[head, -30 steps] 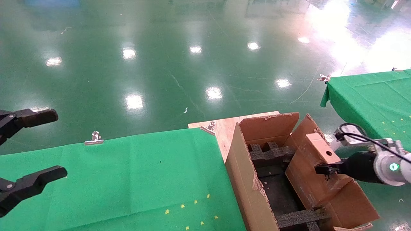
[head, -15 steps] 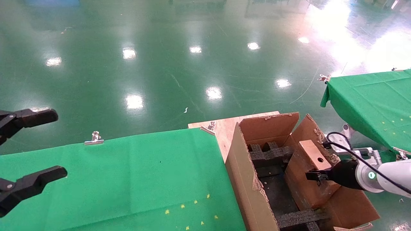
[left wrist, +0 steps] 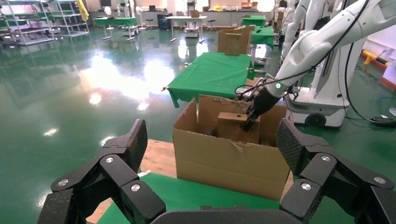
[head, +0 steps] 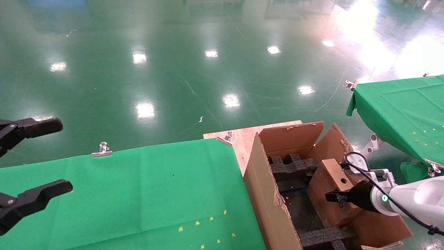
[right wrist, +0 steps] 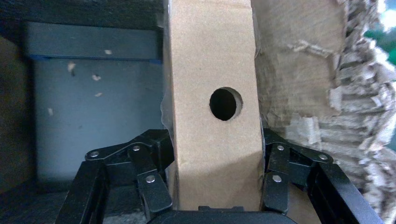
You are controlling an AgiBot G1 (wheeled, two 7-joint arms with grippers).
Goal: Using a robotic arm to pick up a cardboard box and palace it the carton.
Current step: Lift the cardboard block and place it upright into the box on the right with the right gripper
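Observation:
My right gripper keeps holding for now: the cardboard box (head: 334, 189) still hangs a little above the carton's dark bottom and would fall if I opened the gripper. I should lower the cardboard box about 6 cm first, then let go.
The small cardboard box (head: 334, 189) with a round hole (right wrist: 225, 103) stands upright inside the large carton (head: 263, 194), against its right flap. My right gripper (head: 333, 198) on the white robotic arm (head: 412, 201) is shut on the cardboard box (right wrist: 212, 116), its fingers (right wrist: 149, 172) clamping both sides. Black foam inserts (head: 291, 166) lie in the carton. In the left wrist view the carton (left wrist: 224, 158), the box (left wrist: 238, 126) and the right arm (left wrist: 303, 51) show ahead. My left gripper (head: 38, 158) is open and empty, parked over the left end of the green table.
A green-clothed table (head: 138, 194) lies left of the carton, with a metal clip (head: 101, 150) on its far edge. A bare wooden corner (head: 242, 137) adjoins the carton. Another green table (head: 402, 111) stands at the right. Shiny green floor lies beyond.
My right gripper has moved left and down with the cardboard box, lowering it deeper into the carton. The left arm has not moved.

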